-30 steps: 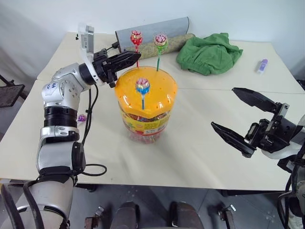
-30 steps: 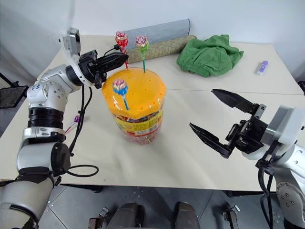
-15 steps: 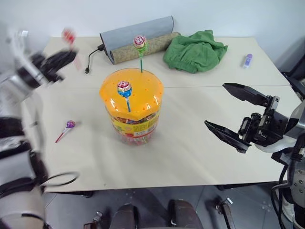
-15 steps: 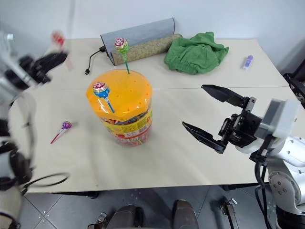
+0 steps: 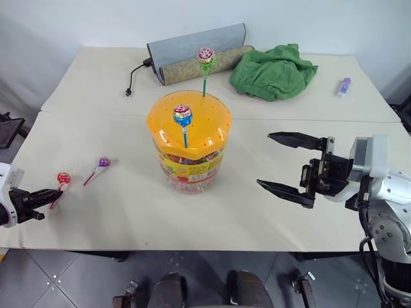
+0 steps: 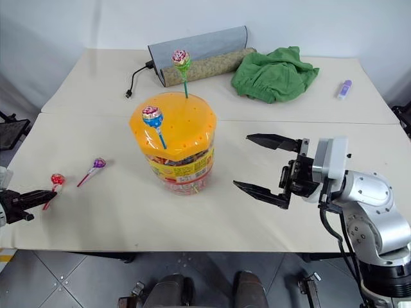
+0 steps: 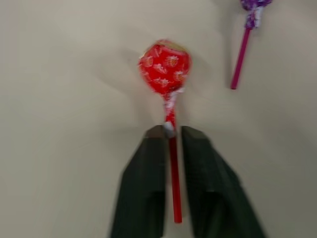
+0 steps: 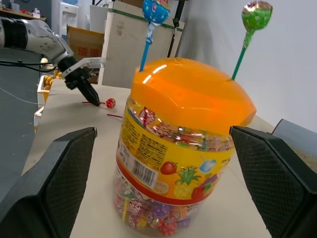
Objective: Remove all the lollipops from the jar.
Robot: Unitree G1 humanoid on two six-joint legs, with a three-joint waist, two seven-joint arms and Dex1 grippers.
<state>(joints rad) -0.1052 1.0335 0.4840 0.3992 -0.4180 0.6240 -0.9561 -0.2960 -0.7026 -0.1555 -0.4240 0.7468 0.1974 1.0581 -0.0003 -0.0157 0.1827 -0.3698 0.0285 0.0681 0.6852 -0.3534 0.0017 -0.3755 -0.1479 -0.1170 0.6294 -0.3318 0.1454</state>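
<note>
My right gripper grabs the lollipop by its blue stick next. Then my right gripper pulls the lollipop out of the jar.
The jar, a clear tub with an orange domed lid, stands mid-table. Two lollipops stick up from the lid, one on a blue stick and one on a green stick. A purple-stick lollipop lies on the table to the jar's left. Further left lies a red lollipop. My left gripper sits low at the table's front left, its fingers slightly parted on either side of the red stick. To the right of the jar, my right gripper is wide open, level with the jar and pointing at it.
At the back of the table lie a grey roll, a patterned roll, a black cable and a green cloth. A small purple-and-white item lies at the far right. A seam crosses the table behind the jar.
My left arm swung from the jar's lid out to the table's front left with the red lollipop, set it down, and its fingers parted. The right gripper edged towards the jar.
</note>
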